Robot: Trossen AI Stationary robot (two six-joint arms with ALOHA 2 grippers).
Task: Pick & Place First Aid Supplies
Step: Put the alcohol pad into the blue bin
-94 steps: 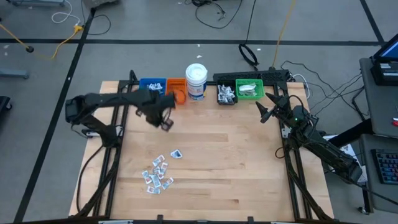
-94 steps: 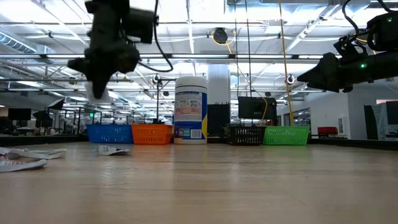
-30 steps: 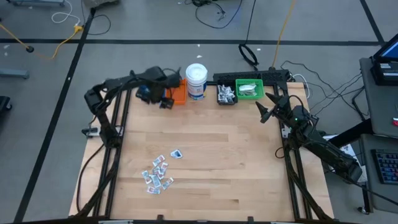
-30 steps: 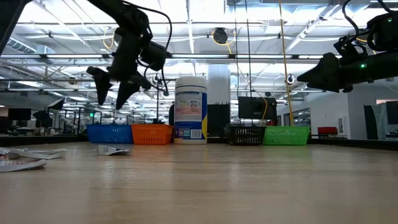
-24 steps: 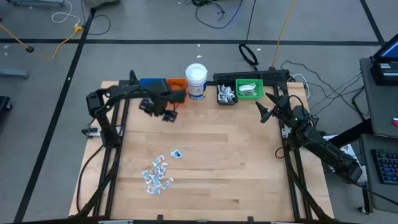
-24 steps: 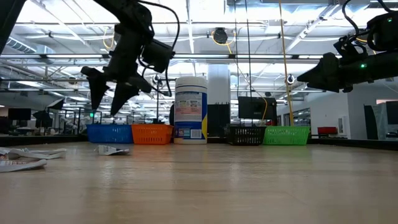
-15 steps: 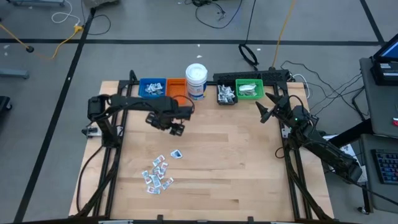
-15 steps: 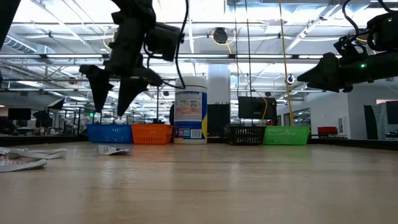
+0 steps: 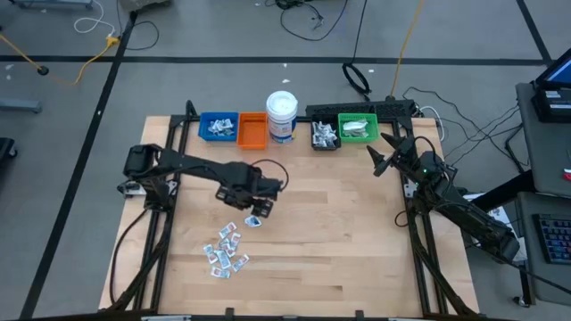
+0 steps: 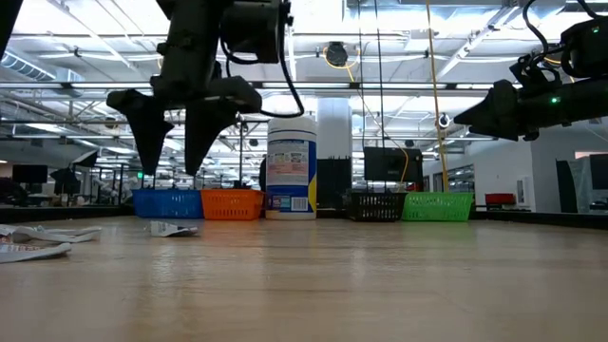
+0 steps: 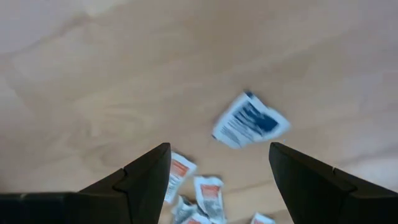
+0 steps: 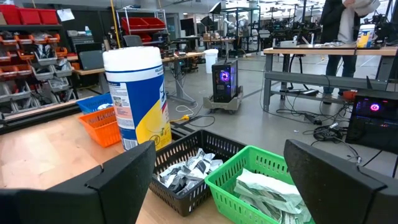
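Observation:
Next, my left gripper grips the blue-printed packet by its white end point(image 9: 251, 221) to put the packet away in the blue bin point(image 9: 218, 127).
The first aid supplies are small flat packets. Several lie in a loose pile point(image 9: 225, 250) on the wooden table, and one blue-printed packet point(image 9: 253, 220) point(image 11: 250, 120) lies flat just beyond the pile. My left gripper point(image 9: 257, 207) point(image 10: 173, 166) hangs open above this lone packet, fingers pointing down and well clear of the table. More packets fill the blue bin point(image 9: 218, 127), the black bin point(image 9: 324, 135) and the green bin point(image 9: 358, 128). My right gripper point(image 9: 376, 160) point(image 12: 221, 149) waits open at the far right, pointing level toward the bins.
The blue, orange point(image 9: 252, 131), black and green bins stand in a row along the far edge, with a white jar point(image 9: 281, 116) between the orange and black ones. Bare wood lies across the table's middle and right. Cables run on the floor beyond the far edge.
My left gripper has swung from above the blue and orange bins toward the table's near edge and a little to the right. It has sunk slightly and rolled about its own axis. It now hangs over the lone packet, still open. The packets have not moved.

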